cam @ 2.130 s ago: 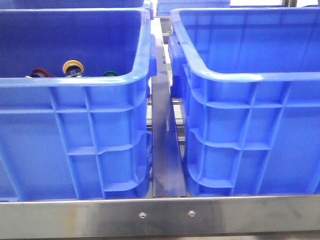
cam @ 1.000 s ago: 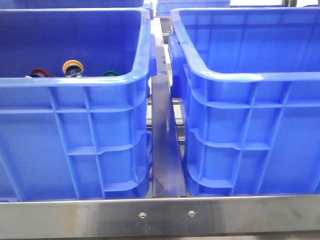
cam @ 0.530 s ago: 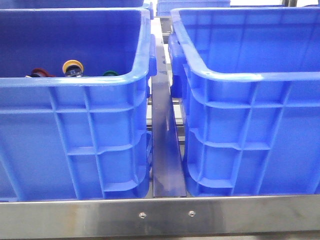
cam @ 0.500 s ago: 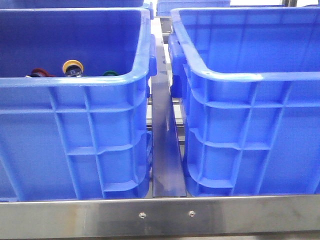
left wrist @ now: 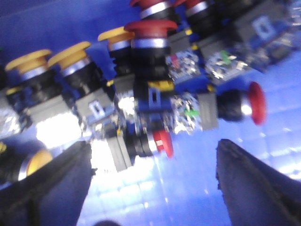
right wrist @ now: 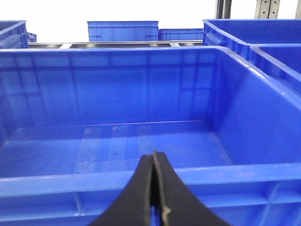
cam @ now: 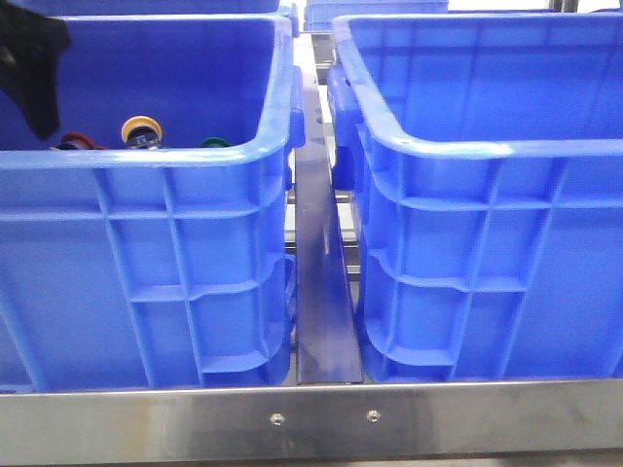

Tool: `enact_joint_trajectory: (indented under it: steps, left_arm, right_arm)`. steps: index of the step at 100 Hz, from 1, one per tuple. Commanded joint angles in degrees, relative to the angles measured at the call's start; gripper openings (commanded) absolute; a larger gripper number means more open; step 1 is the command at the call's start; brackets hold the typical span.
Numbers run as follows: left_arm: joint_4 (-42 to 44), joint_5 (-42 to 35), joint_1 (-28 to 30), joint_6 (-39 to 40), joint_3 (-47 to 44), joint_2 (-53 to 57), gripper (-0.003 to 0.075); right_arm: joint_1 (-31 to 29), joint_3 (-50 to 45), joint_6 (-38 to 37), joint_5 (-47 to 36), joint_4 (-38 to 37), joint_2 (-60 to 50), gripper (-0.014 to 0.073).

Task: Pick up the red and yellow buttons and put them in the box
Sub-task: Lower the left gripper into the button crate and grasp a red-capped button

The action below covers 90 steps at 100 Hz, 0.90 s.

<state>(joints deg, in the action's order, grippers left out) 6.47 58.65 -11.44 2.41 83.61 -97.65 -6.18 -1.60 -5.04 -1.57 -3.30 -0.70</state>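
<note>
The red button (left wrist: pixel 150 28) is beyond my left gripper's fingers, which are still short of its black body (left wrist: pixel 151 63), so they would miss if they closed now. My left gripper needs to move down about 5 cm first, then close on the button.
Several red and yellow buttons lie in a heap on the floor of the left blue crate (cam: pixel 146 165). In the front view a red cap (cam: pixel 73 141) and a yellow cap (cam: pixel 142 129) show above its near rim. In the left wrist view a red button (left wrist: pixel 150 28) and a yellow button (left wrist: pixel 70 54) lie just beyond my left gripper (left wrist: pixel 150 188), which is open and empty, its fingers (left wrist: pixel 47 188) wide apart above the crate floor. It shows as a dark shape (cam: pixel 39 88) in the front view. My right gripper (right wrist: pixel 153 162) is shut and empty, before the empty right box (right wrist: pixel 117 174).
A green-capped button (cam: pixel 214 143) lies to the right of the yellow one in the left crate. A metal bar (cam: pixel 324 292) runs between the two crates. A steel rail (cam: pixel 311 418) fronts them. More blue crates (right wrist: pixel 122 30) stand behind.
My left gripper has come into the front view at the top left, inside the left crate near the red button. The buttons and crates have not moved.
</note>
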Motion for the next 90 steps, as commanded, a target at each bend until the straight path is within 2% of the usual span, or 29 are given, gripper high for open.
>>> enact_joint_trajectory:
  steps: [1, 39, 46, 63, 70, 77, 90]
  left_arm:
    - [0.6, -0.8, -0.4, 0.7, 3.7, -0.6, 0.0512]
    - [0.6, -2.6, -0.4, 0.7, 7.1, -7.7, 0.0496]
    - [0.6, -2.8, -0.4, 0.7, 7.1, -7.7, 0.0434]
    - [0.6, -3.6, -0.4, 0.7, 7.1, -7.7, 0.0200]
    - [0.6, -4.1, -0.4, 0.7, 7.1, -7.6, 0.0135]
    - [0.6, -4.7, -0.4, 0.7, 7.1, -7.4, 0.0106]
    - [0.6, -5.7, -0.4, 0.7, 7.1, -6.4, 0.0103]
  right_arm:
    - [-0.4, -0.3, -0.1, -4.2, -0.8, -1.0, -0.0068]
    - [-0.4, -0.3, -0.1, -4.2, -0.8, -1.0, -0.0068]
    - [-0.4, -0.3, -0.1, -4.2, -0.8, -1.0, -0.0068]
    - [-0.4, -0.3, -0.1, -4.2, -0.8, -1.0, -0.0068]
    - [-0.4, -0.3, -0.1, -4.2, -0.8, -1.0, -0.0068]
    - [-0.4, -0.3, -0.1, -4.2, -0.8, -1.0, -0.0068]
    - [-0.4, -0.3, -0.1, -4.2, -0.8, -1.0, -0.0068]
